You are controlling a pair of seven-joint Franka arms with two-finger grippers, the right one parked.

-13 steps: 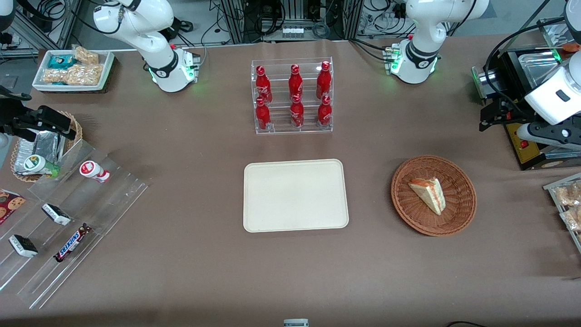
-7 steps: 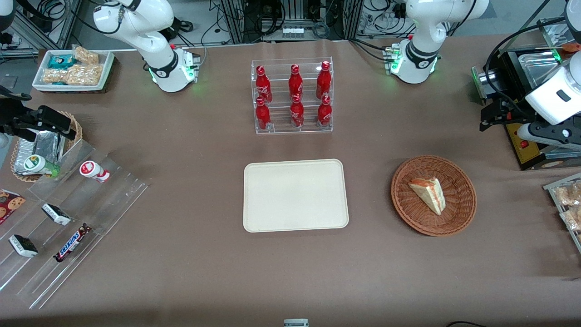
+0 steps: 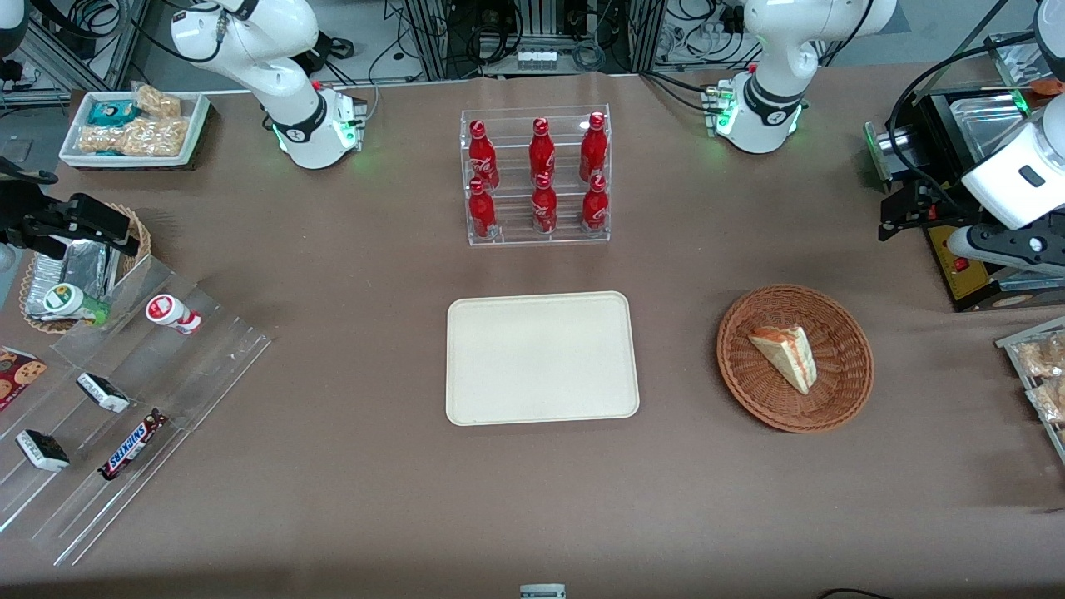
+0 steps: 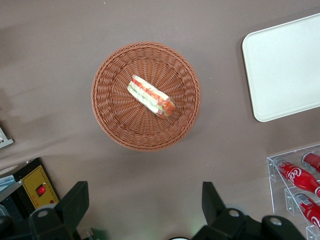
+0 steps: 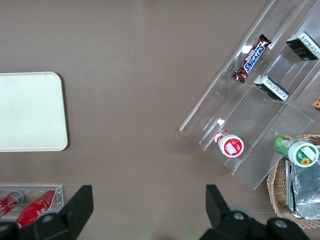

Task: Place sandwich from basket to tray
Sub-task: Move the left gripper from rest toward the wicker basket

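Observation:
I need my left gripper to grab the sandwich's two flat bread sides next, as its long layered cut side (image 4: 152, 95) is up.
The sandwich (image 3: 786, 356) (image 4: 151, 96), a pale bread wedge with orange-red and green layers, lies in the round reddish-brown wicker basket (image 3: 740, 391) (image 4: 107, 115). The cream rectangular tray (image 3: 541, 358) (image 4: 285, 70) (image 5: 30, 110) lies flat beside the basket, toward the parked arm's end, with nothing on it. My left gripper (image 3: 903, 216) (image 4: 145, 197) hangs high above the table, farther from the front camera than the basket and a little toward the working arm's end. Its fingers (image 4: 75, 200) are open wide with nothing between them.
A clear rack of red bottles (image 3: 537, 176) (image 4: 300, 185) stands farther from the front camera than the tray. A black-and-yellow device (image 3: 965, 266) sits under the gripper's arm. A bin of snack packs (image 3: 1036, 374) lies at the working arm's table edge. Clear stepped shelves with candy bars (image 3: 125, 399) stand at the parked arm's end.

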